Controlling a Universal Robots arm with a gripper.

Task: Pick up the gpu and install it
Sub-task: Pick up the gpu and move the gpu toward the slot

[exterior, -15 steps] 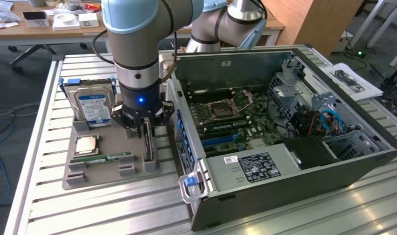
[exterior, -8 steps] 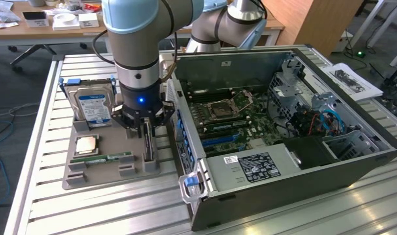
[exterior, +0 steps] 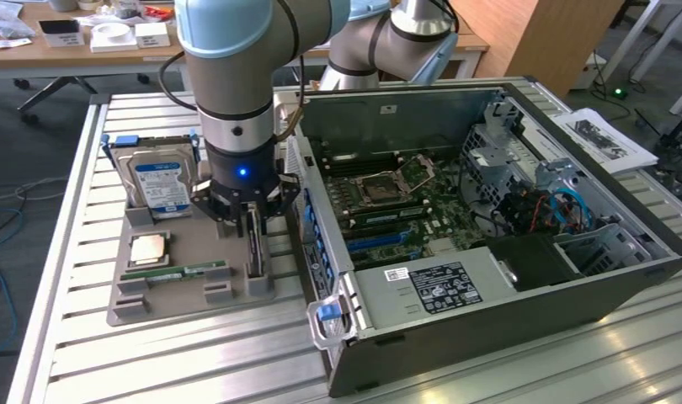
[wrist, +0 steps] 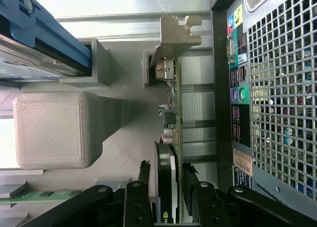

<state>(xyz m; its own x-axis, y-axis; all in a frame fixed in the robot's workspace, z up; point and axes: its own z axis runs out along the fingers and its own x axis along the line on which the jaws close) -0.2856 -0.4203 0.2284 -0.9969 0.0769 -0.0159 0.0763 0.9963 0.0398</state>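
Observation:
My gripper grabs the GPU's upper long edge (exterior: 253,215) next, since the case's perforated side (exterior: 298,175) stands close beside the GPU and the slot holds the GPU's bottom.
The gpu (exterior: 256,263) is a thin dark card standing on its edge in a slot at the right side of the grey holder tray (exterior: 183,296). My gripper (exterior: 251,237) has come straight down over it. In the wrist view the gpu (wrist: 171,113) runs away from me, its silvery metal bracket at the far end. My gripper (wrist: 167,185) is open, one black finger (wrist: 142,187) on each side of the card, with small gaps to it. The card still rests in its slot.
The tray also holds a silver hard drive (exterior: 159,181), a processor chip (exterior: 148,248) and a green memory stick (exterior: 189,272). Just beside the tray lies the open computer case (exterior: 610,278), its motherboard (exterior: 397,202) exposed. The case's perforated rear wall (wrist: 277,88) stands close to the gpu.

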